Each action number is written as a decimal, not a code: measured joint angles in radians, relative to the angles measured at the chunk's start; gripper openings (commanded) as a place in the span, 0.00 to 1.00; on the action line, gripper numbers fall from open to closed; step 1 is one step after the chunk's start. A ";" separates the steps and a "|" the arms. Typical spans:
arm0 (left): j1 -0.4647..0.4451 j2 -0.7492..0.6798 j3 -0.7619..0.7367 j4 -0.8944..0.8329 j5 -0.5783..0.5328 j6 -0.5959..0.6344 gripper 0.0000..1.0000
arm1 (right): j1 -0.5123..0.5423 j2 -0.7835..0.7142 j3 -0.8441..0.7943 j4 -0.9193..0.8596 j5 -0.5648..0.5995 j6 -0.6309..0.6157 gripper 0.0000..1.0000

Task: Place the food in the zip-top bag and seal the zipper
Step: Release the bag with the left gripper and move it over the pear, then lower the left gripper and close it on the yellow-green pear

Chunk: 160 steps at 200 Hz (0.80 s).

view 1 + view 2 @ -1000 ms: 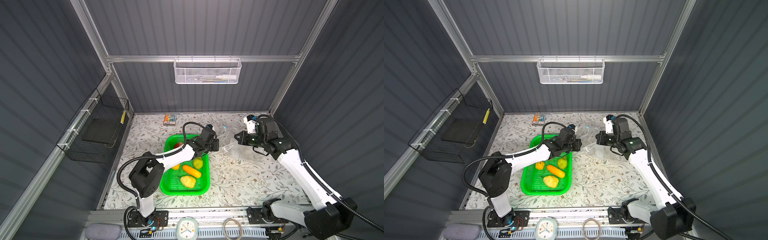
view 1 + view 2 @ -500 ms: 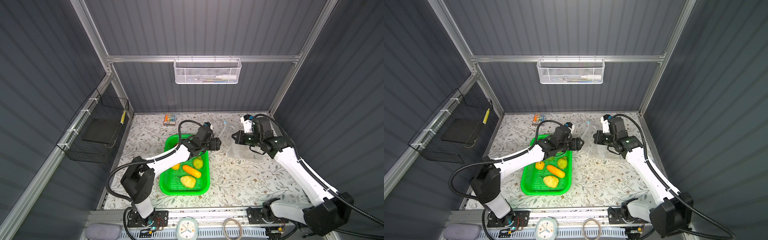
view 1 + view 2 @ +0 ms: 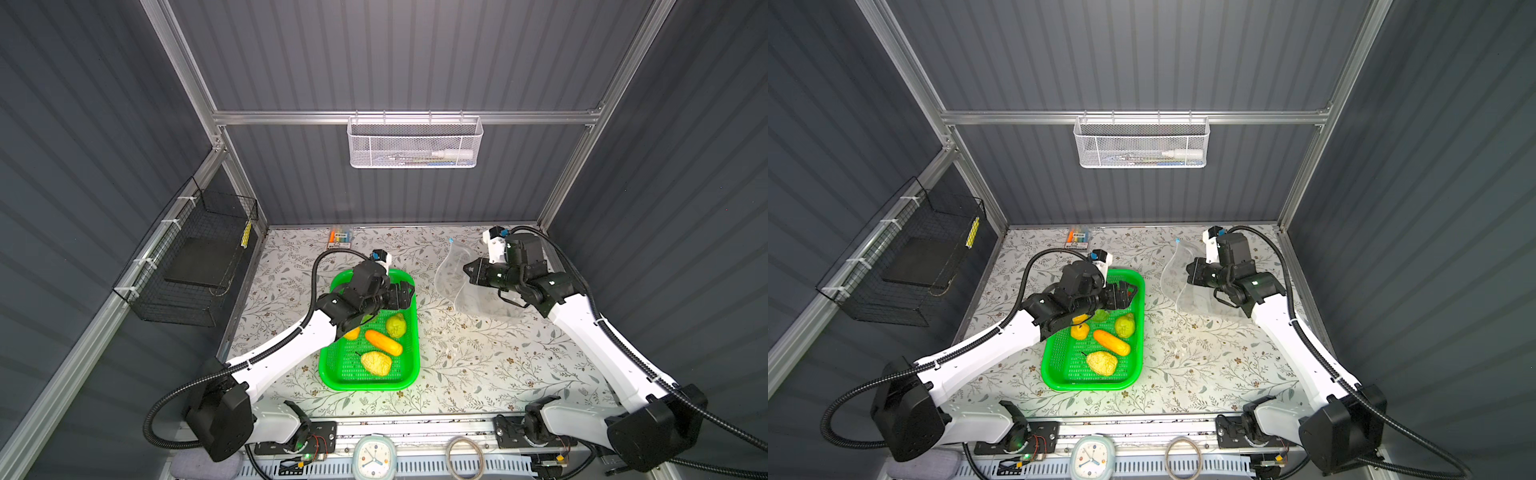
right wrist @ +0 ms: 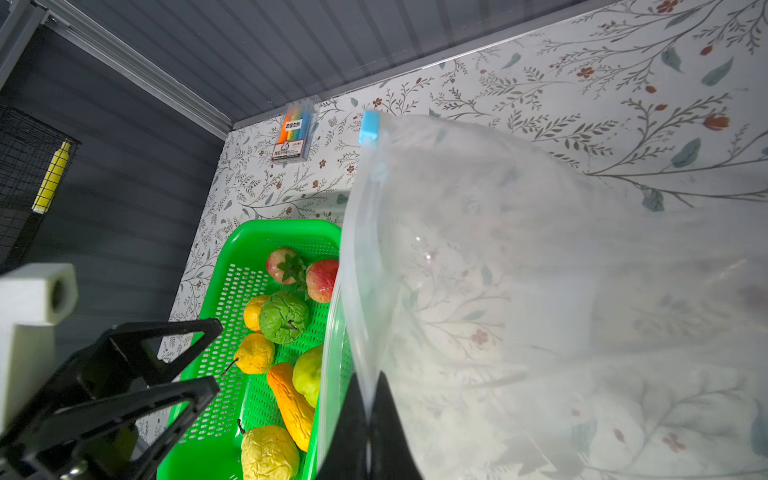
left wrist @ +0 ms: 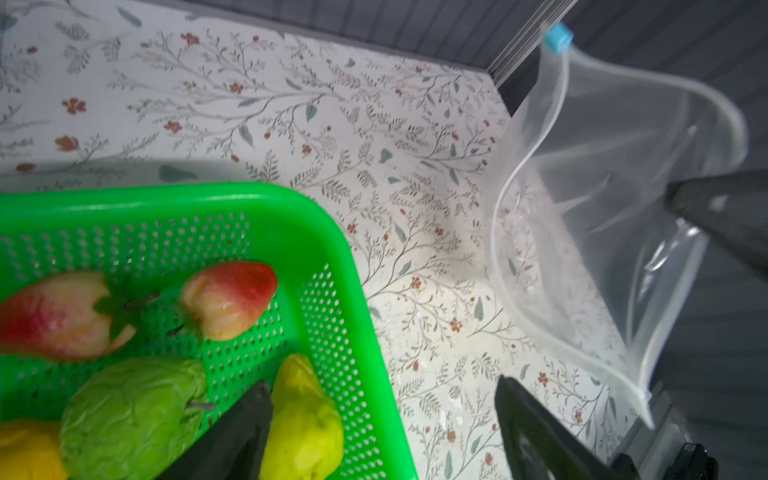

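My left gripper reaches the yellow-green pear shape (image 3: 395, 325) next and grabs it across its wide body, so its narrow end stays free to enter the bag's opening first.
The food lies in the green tray (image 3: 370, 386): two red pieces (image 4: 284, 266), a green one (image 4: 284, 316), two small yellow ones (image 4: 254, 353), an orange carrot (image 3: 383, 342), a yellow-green pear shape (image 3: 395, 325) and a bumpy yellow one (image 3: 376, 363). My left gripper (image 3: 405, 291) hovers open over the tray's far right corner, holding nothing. The clear zip-top bag (image 3: 478, 301) stands to the right with its mouth gaping towards the tray. Its zipper's light-blue slider (image 3: 451, 240) is at the far end. My right gripper (image 4: 368, 382) is shut on the bag's mouth edge.
A marker pack (image 3: 340, 239) lies by the back wall. A white mesh basket (image 3: 415, 143) hangs on the back wall and a black wire basket (image 3: 199, 257) on the left wall. A clock (image 3: 374, 459) and a ring (image 3: 463, 457) sit at the front rail.
My left gripper has opened and drawn back leftward from the bag to above the tray. The right gripper keeps its hold and has shifted the bag slightly.
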 measured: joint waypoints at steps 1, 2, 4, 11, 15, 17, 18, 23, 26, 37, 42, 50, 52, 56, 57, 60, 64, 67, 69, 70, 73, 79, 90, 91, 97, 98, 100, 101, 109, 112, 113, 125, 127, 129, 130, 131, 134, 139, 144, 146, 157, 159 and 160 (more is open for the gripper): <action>0.000 0.000 -0.002 0.000 0.000 0.000 0.86 | 0.000 0.000 0.000 0.000 0.000 0.000 0.00; 0.000 0.000 -0.007 0.000 0.000 0.000 0.86 | 0.000 0.000 0.000 0.000 0.000 0.000 0.00; 0.000 0.000 -0.013 0.001 0.000 0.001 0.86 | 0.000 0.000 0.000 0.002 0.000 0.000 0.00; 0.000 0.000 -0.033 0.000 0.000 0.003 0.86 | 0.000 0.000 -0.001 0.005 0.000 0.001 0.00; 0.000 0.001 -0.045 -0.002 0.000 0.004 0.86 | 0.000 0.000 -0.002 0.006 0.000 0.001 0.00; 0.000 0.001 -0.050 -0.003 0.000 0.004 0.86 | 0.000 0.000 -0.003 0.007 0.000 0.001 0.00; 0.000 0.001 -0.051 -0.003 0.001 0.004 0.86 | 0.000 0.000 -0.003 0.007 0.000 0.002 0.00; 0.000 0.002 -0.063 -0.004 0.002 0.005 0.85 | 0.000 0.000 -0.006 0.011 0.000 0.003 0.00; 0.000 0.003 -0.068 -0.005 0.002 0.005 0.85 | 0.000 0.000 -0.008 0.011 0.000 0.004 0.00; 0.000 0.008 -0.087 -0.005 0.005 0.010 0.83 | 0.000 0.000 -0.019 0.018 -0.001 0.009 0.00; 0.000 0.013 -0.094 -0.004 0.005 0.012 0.82 | 0.000 0.000 -0.025 0.021 -0.001 0.013 0.00; 0.000 0.023 -0.101 -0.004 0.007 0.016 0.81 | 0.000 0.000 -0.034 0.025 -0.002 0.018 0.00; 0.000 0.026 -0.103 -0.003 0.008 0.017 0.80 | 0.000 0.000 -0.037 0.027 -0.003 0.019 0.00; 0.000 0.033 -0.105 -0.004 0.008 0.020 0.80 | 0.000 0.000 -0.042 0.029 -0.005 0.020 0.00; 0.000 0.034 -0.105 -0.004 0.008 0.021 0.80 | 0.000 0.000 -0.044 0.030 -0.005 0.020 0.00; 0.000 0.039 -0.106 -0.005 0.008 0.023 0.79 | 0.000 0.000 -0.047 0.031 -0.006 0.022 0.00; 0.000 0.047 -0.107 -0.006 0.008 0.027 0.79 | 0.000 0.000 -0.051 0.032 -0.008 0.023 0.00; 0.000 0.053 -0.108 -0.006 0.008 0.029 0.79 | 0.000 0.000 -0.055 0.033 -0.009 0.024 0.00; 0.000 0.057 -0.108 -0.006 0.008 0.031 0.79 | 0.000 0.000 -0.057 0.034 -0.009 0.024 0.00; 0.000 0.058 -0.108 -0.006 0.008 0.032 0.79 | 0.000 0.000 -0.058 0.034 -0.010 0.025 0.00; 0.000 0.066 -0.108 -0.006 0.008 0.034 0.78 | 0.000 0.000 -0.060 0.034 -0.011 0.026 0.00; 0.000 0.078 -0.108 -0.006 0.008 0.038 0.78 | 0.000 0.000 -0.064 0.034 -0.013 0.026 0.00; 0.000 0.102 -0.108 -0.005 0.008 0.044 0.78 | 0.000 0.000 -0.068 0.034 -0.016 0.026 0.00; 0.000 0.105 -0.108 -0.005 0.008 0.046 0.78 | 0.000 0.000 -0.068 0.034 -0.016 0.026 0.00; 0.000 0.119 -0.108 -0.003 0.009 0.049 0.78 | 0.000 0.000 -0.069 0.034 -0.016 0.026 0.00; 0.000 0.120 -0.108 -0.003 0.009 0.049 0.78 | 0.000 0.000 -0.069 0.034 -0.016 0.026 0.00; 0.000 0.127 -0.108 -0.003 0.009 0.049 0.78 | 0.000 0.000 -0.069 0.035 -0.016 0.026 0.00; 0.000 0.130 -0.108 -0.003 0.010 0.050 0.78 | 0.000 0.000 -0.069 0.035 -0.016 0.026 0.00; 0.000 0.150 -0.108 -0.001 0.011 0.054 0.78 | 0.000 0.000 -0.069 0.035 -0.016 0.026 0.00; 0.000 0.156 -0.108 0.001 0.012 0.056 0.78 | 0.000 0.000 -0.069 0.035 -0.016 0.026 0.00; 0.000 0.159 -0.108 0.001 0.012 0.056 0.78 | 0.000 0.000 -0.069 0.035 -0.016 0.026 0.00; 0.000 0.189 -0.108 0.004 0.015 0.060 0.79 | 0.000 0.000 -0.069 0.035 -0.016 0.026 0.00; 0.000 0.195 -0.108 0.004 0.015 0.060 0.79 | 0.000 0.000 -0.069 0.035 -0.016 0.026 0.00; 0.000 0.198 -0.108 0.004 0.016 0.060 0.79 | 0.000 0.000 -0.069 0.035 -0.016 0.026 0.00; 0.000 0.200 -0.108 0.004 0.016 0.060 0.79 | 0.000 0.000 -0.069 0.035 -0.016 0.026 0.00; 0.000 0.202 -0.108 0.005 0.016 0.060 0.79 | 0.000 0.000 -0.069 0.035 -0.016 0.026 0.00; 0.000 0.208 -0.108 0.005 0.018 0.060 0.79 | 0.000 0.000 -0.069 0.035 -0.016 0.026 0.00; -0.001 0.217 -0.108 0.007 0.018 0.061 0.79 | 0.000 0.000 -0.069 0.034 -0.016 0.026 0.00; -0.001 0.225 -0.108 0.007 0.019 0.061 0.79 | 0.000 0.000 -0.069 0.034 -0.016 0.026 0.00; -0.001 0.227 -0.108 0.007 0.018 0.062 0.79 | 0.000 0.000 -0.069 0.035 -0.016 0.026 0.00; -0.001 0.239 -0.108 0.007 0.018 0.064 0.78 | 0.000 0.000 -0.069 0.035 -0.016 0.026 0.00; -0.001 0.241 -0.108 0.007 0.018 0.064 0.78 | 0.000 0.000 -0.069 0.035 -0.016 0.026 0.00; -0.001 0.242 -0.108 0.007 0.018 0.064 0.78 | 0.000 0.000 -0.069 0.035 -0.016 0.026 0.00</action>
